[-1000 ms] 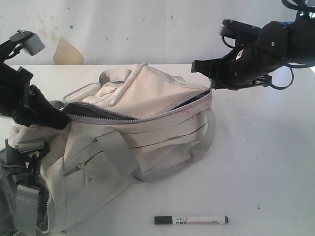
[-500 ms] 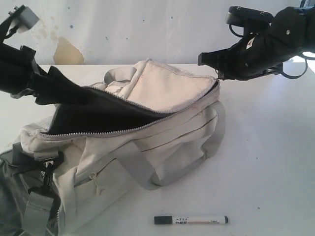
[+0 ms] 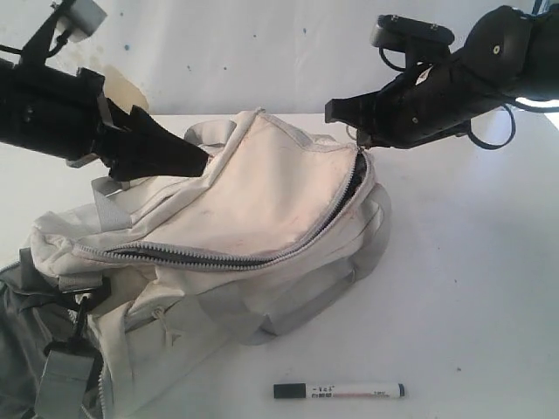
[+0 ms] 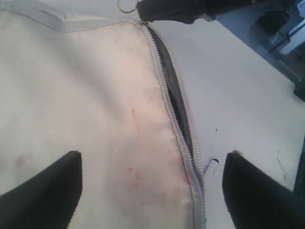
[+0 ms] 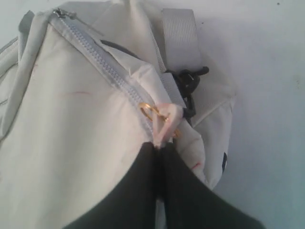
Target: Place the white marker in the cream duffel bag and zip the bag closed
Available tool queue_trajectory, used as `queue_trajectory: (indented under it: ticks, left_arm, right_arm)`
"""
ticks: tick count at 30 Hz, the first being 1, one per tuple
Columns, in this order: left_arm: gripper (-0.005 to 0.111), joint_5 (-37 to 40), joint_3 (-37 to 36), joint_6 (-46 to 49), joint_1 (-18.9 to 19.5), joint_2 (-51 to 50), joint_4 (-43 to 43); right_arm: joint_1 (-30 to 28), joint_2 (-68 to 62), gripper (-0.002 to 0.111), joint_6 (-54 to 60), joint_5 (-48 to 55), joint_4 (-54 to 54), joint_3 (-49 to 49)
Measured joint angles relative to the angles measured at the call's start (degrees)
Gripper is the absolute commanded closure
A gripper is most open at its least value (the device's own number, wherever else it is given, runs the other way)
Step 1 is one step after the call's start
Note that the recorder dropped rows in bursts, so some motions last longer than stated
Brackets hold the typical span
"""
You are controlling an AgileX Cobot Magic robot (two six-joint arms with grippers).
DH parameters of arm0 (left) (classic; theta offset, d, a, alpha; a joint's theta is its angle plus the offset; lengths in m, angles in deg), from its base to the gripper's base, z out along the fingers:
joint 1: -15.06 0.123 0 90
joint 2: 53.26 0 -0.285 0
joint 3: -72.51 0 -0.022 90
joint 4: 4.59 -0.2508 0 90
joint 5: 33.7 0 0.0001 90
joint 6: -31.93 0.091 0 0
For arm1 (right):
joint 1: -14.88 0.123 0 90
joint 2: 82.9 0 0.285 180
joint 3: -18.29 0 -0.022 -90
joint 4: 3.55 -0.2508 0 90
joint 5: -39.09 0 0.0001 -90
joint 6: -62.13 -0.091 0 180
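My left gripper will next take the top flap of the duffel bag by its zippered edge (image 3: pixel 179 254), because the zipper is partly open and a dark slit (image 3: pixel 201 257) shows.
The cream duffel bag (image 3: pixel 253 209) lies across the table with its grey zipper (image 3: pixel 218 258) partly undone, leaving a narrow dark slit. My left gripper (image 3: pixel 194 160) hovers open over the bag's top flap (image 4: pixel 86 95), its fingers (image 4: pixel 47 191) wide apart with nothing between them. At the bag's far right end my right gripper (image 3: pixel 358 147) is shut on the cream end tab (image 5: pixel 166 125) beside a gold ring (image 5: pixel 150 110). The white marker (image 3: pixel 339 390) lies alone on the table in front of the bag, black cap to the left.
A dark grey fabric item (image 3: pixel 22 349) lies against the bag's left end. Grey webbing handles (image 3: pixel 262 319) hang over the bag's front side. A black buckle (image 5: pixel 188 83) sits by the strap near the pinched tab. White tabletop (image 3: pixel 472 288) stretches to the right.
My left gripper opened and let go of the flap it was holding up. The flap dropped back over the wide dark opening. The right gripper shifted slightly left, still pinching.
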Motion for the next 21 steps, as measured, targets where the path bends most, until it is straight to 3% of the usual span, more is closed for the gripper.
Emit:
queue_trajectory:
  ticks: [2, 5, 7, 14, 21]
  left_arm:
    - [0.011, -1.6, 0.0, -1.0, -0.6, 0.0, -4.7]
    - [0.011, -3.3, 0.0, -7.3, -0.6, 0.0, -13.4]
    - [0.011, -2.6, 0.0, -9.1, -0.6, 0.0, -16.4]
    - [0.011, 3.5, 0.0, -10.1, -0.6, 0.6, -18.2]
    - [0.011, 4.2, 0.0, -6.6, -1.4, 2.0, -18.6]
  right_arm:
    - [0.0, 0.0, 0.101, 0.3, 0.4, -0.2, 0.0]
    - [0.0, 0.0, 0.074, 0.3, 3.2, -0.3, 0.0]
    - [0.2, 0.0, 0.061, 0.3, 4.8, -0.6, 0.0]
    - [0.2, 1.1, 0.061, -0.7, 12.8, -0.8, 0.0]
    - [0.2, 5.2, 0.061, -0.3, 22.9, -0.9, 0.0]
